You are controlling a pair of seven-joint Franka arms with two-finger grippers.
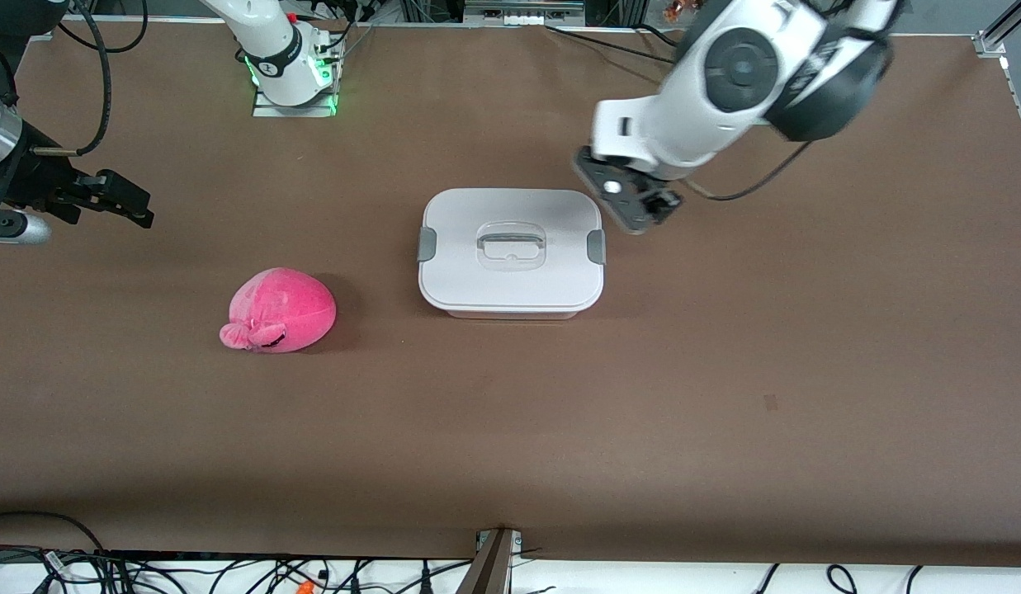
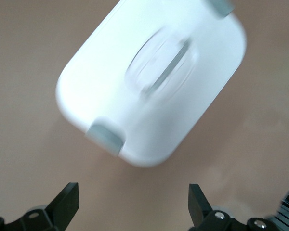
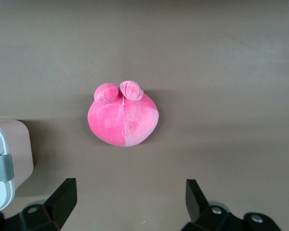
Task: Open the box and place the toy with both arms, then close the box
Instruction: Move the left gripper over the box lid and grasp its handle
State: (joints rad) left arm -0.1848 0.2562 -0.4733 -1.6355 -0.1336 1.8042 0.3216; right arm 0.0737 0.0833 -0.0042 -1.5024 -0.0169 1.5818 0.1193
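The white lid is far wider than the open fingers, so I next need to grab it with my left gripper by the narrow handle bar in its middle [image 1: 512, 238] [image 2: 168, 67].
The box [image 1: 510, 280] sits mid-table with its white lid on; the two grey clips [image 1: 427, 244] are at its ends and the clear handle [image 1: 511, 241] is in the middle. The bright pink toy [image 1: 281, 310] lies on the table beside the box, toward the right arm's end. My left gripper [image 1: 638, 206] hangs open just off the box's end toward the left arm's end, holding nothing. In the left wrist view the box [image 2: 149, 86] and both clips [image 2: 106, 136] lie ahead of that gripper [image 2: 133, 202]. My right gripper [image 1: 134, 205] is open and empty above the table at the right arm's end. Its wrist view shows the toy [image 3: 124, 118] ahead of that gripper [image 3: 130, 199] and a corner of the box [image 3: 9, 159].
The brown table [image 1: 725, 412] is bare around the box and the toy. The right arm's base [image 1: 291, 70] stands at the table's edge farthest from the front camera. Cables [image 1: 229, 573] lie along the edge nearest it.
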